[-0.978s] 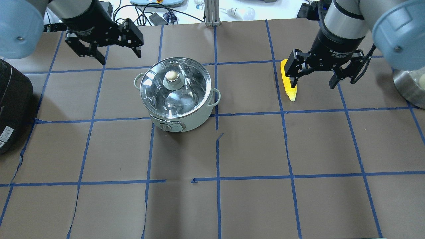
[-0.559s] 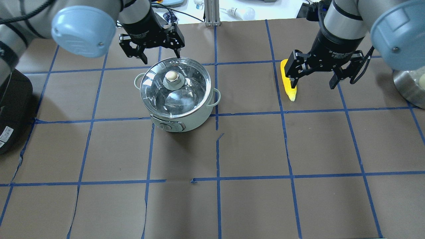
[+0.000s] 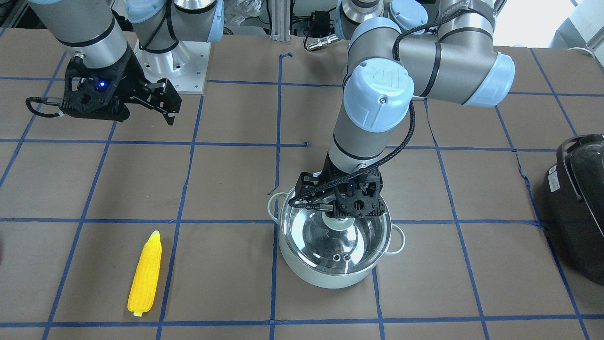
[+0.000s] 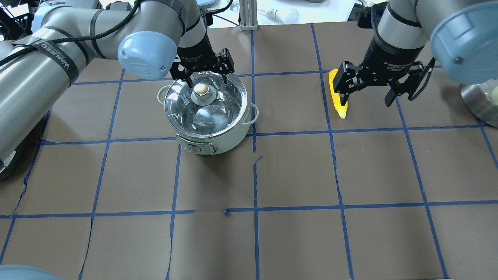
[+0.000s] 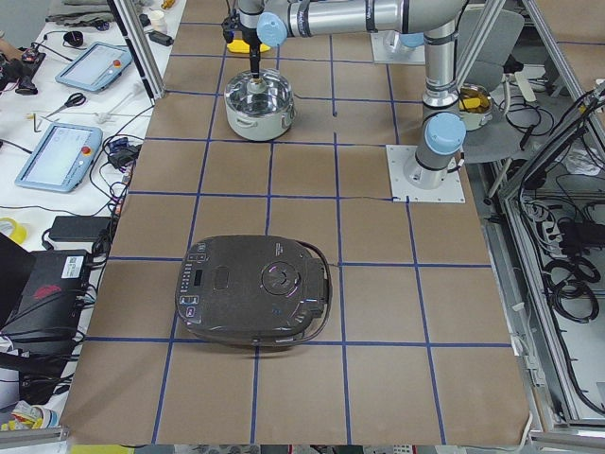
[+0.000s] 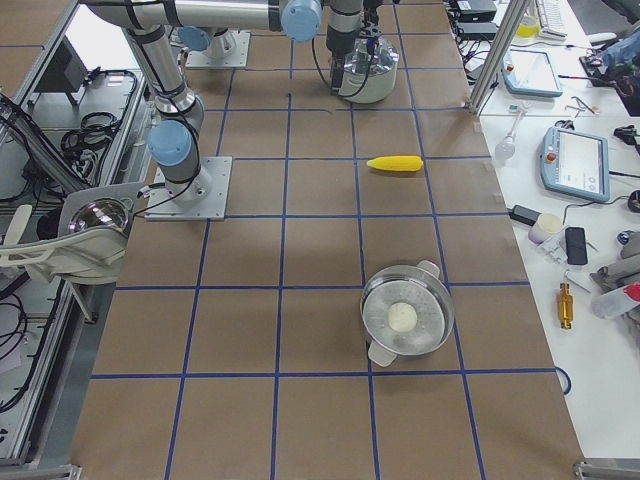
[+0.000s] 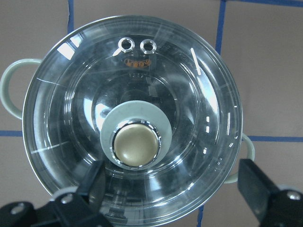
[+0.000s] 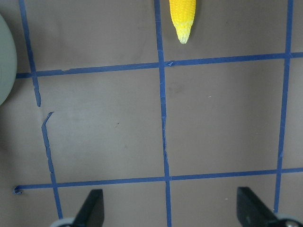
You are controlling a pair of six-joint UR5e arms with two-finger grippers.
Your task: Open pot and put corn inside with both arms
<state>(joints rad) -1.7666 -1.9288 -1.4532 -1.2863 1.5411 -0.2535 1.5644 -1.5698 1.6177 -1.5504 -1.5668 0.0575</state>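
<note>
I should next grab the glass lid [image 3: 334, 249] with my left gripper by its narrow brass knob [image 3: 338, 221], because the lid is wider than the gap between my open fingertips.
The pale-green pot [image 4: 212, 136] stands left of the table's centre with its glass lid [image 4: 218, 112] on; it also shows in the front view [image 3: 330, 278]. My left gripper [image 4: 206, 81] is open just above the lid. In the left wrist view its fingers [image 7: 94, 182] flank the brass knob [image 7: 136, 146] without touching it. The yellow corn [image 4: 342, 110] lies flat on the table at the right, also in the front view [image 3: 145, 274]. My right gripper [image 4: 365, 102] is open and empty, hovering above and beside the corn. Only the cob's tip [image 8: 182, 19] shows in the right wrist view.
A black appliance [image 5: 255, 293] sits at the table's left end, also in the front view [image 3: 578, 198]. A steel bowl [image 6: 407, 318] with a white ball inside stands at the right end. Brown paper with a blue tape grid covers the table.
My left arm has swung right from the far-left corner to hover over the pot lid, still open. The right gripper has barely moved. Pot and corn have not moved.
</note>
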